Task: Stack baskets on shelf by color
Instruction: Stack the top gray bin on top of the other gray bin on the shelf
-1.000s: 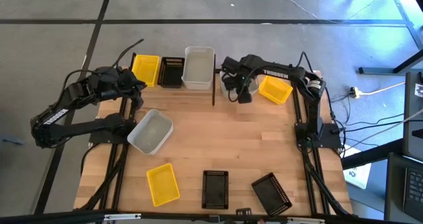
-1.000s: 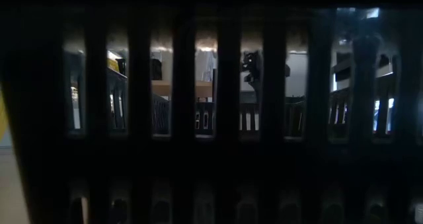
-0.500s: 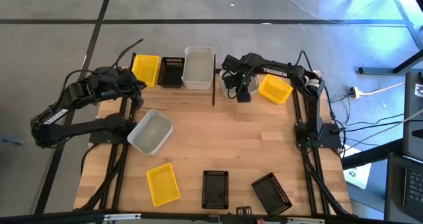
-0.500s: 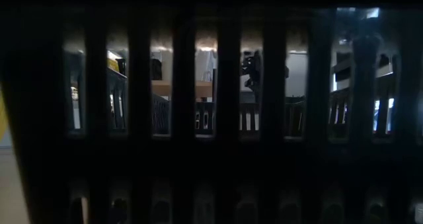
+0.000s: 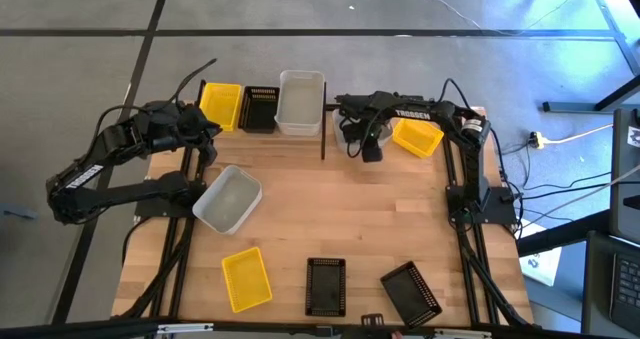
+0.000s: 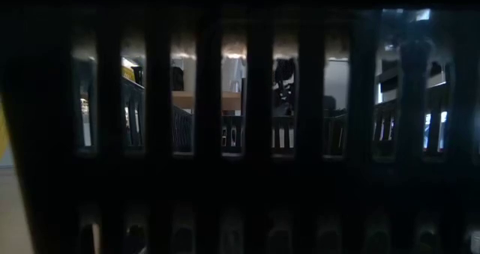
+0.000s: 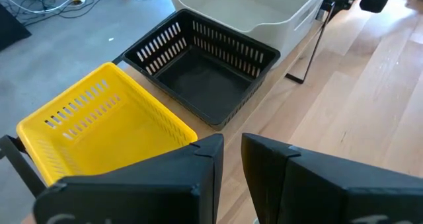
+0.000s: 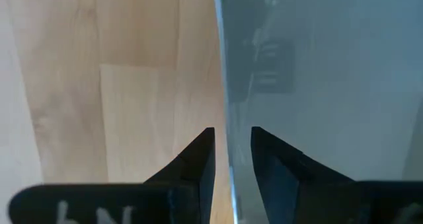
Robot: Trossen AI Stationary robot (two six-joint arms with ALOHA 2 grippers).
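Observation:
My right gripper will take hold of the translucent basket by its side (image 8: 228, 118) next, so it can stack it with the other white basket.
At the table's far edge a yellow basket (image 5: 221, 105), a black basket (image 5: 261, 108) and a white basket (image 5: 300, 101) stand side by side, left of the shelf's black upright divider (image 5: 323, 129). Right of it lies a translucent basket (image 8: 317, 85) with a yellow basket (image 5: 416, 136) beside it. My right gripper (image 8: 231, 151) points down, open, one finger on each side of the translucent basket's wall (image 8: 223, 85); I see no touch. My left gripper (image 7: 231, 151) hangs near the yellow basket (image 7: 99, 125) with a narrow gap, holding nothing.
On the tabletop lie a white basket (image 5: 228, 197), a yellow basket (image 5: 245, 277) and two black baskets (image 5: 325, 284) (image 5: 410, 291) near the front edge. One black perforated basket (image 6: 240, 209) stands right before the low camera and blocks most of that view.
My right gripper has gone down, still pointing down, toward the translucent basket right of the divider. Its fingers keep the same gap. The left arm and all the baskets stay where they were.

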